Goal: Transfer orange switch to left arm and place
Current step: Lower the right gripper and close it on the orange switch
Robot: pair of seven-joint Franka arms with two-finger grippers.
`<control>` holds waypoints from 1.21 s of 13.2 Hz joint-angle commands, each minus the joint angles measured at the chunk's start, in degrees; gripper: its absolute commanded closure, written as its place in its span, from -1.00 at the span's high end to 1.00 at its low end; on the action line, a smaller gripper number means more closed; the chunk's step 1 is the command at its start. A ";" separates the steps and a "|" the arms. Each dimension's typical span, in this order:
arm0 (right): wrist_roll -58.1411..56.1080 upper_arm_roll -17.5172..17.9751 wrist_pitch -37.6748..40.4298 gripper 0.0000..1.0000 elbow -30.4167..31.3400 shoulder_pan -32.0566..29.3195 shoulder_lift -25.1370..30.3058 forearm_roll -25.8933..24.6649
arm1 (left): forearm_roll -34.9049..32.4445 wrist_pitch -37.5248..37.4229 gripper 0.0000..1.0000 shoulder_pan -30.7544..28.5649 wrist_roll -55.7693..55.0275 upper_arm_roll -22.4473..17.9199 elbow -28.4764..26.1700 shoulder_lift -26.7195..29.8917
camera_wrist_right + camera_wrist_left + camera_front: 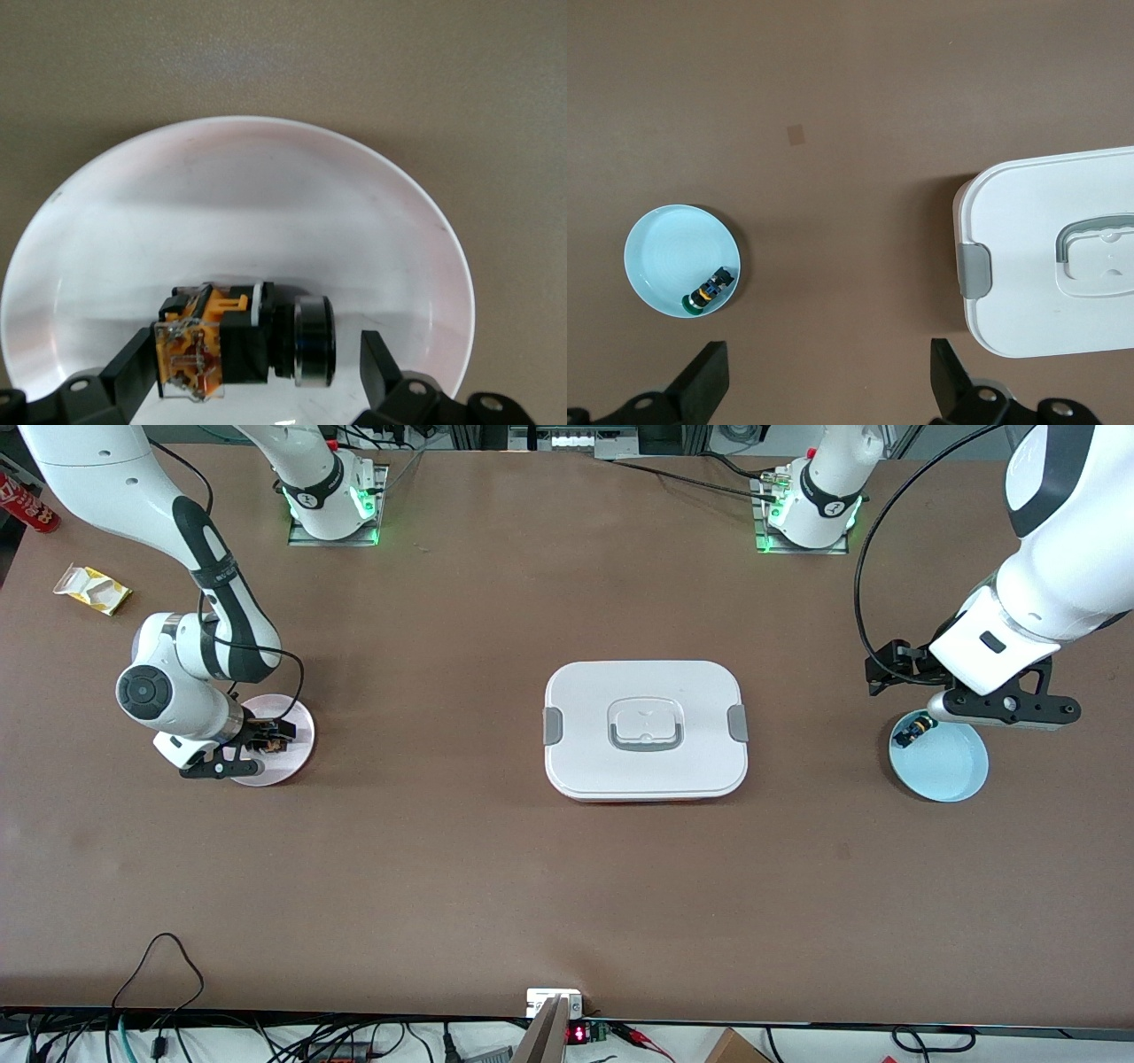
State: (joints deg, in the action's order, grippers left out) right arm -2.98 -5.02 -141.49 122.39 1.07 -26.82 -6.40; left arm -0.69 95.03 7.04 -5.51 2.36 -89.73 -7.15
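My right gripper should close on the switch now, because my fingers are beside both ends of the orange switch [239, 341] on the plate and would hold it.
The orange switch [239, 341] lies on its side on a pink plate [297, 766] toward the right arm's end of the table. It is a black cylinder with an orange block. My right gripper [257, 381] is down at the plate, open, with one finger on each side of the switch; it also shows in the front view [266, 742]. The white box [645, 729] sits mid-table with its lid on. My left gripper [895, 669] hangs open and empty, up beside a light blue plate [948, 766]; its fingers frame bare table in the left wrist view [830, 390].
The blue plate [673, 257] holds another black switch with a yellow-green cap [709, 290]. The box's corner and grey latch [974, 270] show in the left wrist view. A yellow packet [91, 589] and a red can [27, 505] lie near the right arm's base.
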 commanded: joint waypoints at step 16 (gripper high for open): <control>-0.36 2.38 0.95 -0.53 -0.22 0.07 7.48 0.07 | 1.65 -2.47 1.00 -0.36 0.50 0.18 2.01 -0.76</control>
State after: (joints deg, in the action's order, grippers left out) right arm -3.01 -3.21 -141.82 121.69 1.24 -21.48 -6.36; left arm -0.69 94.87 7.04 -5.52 2.35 -89.72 -7.16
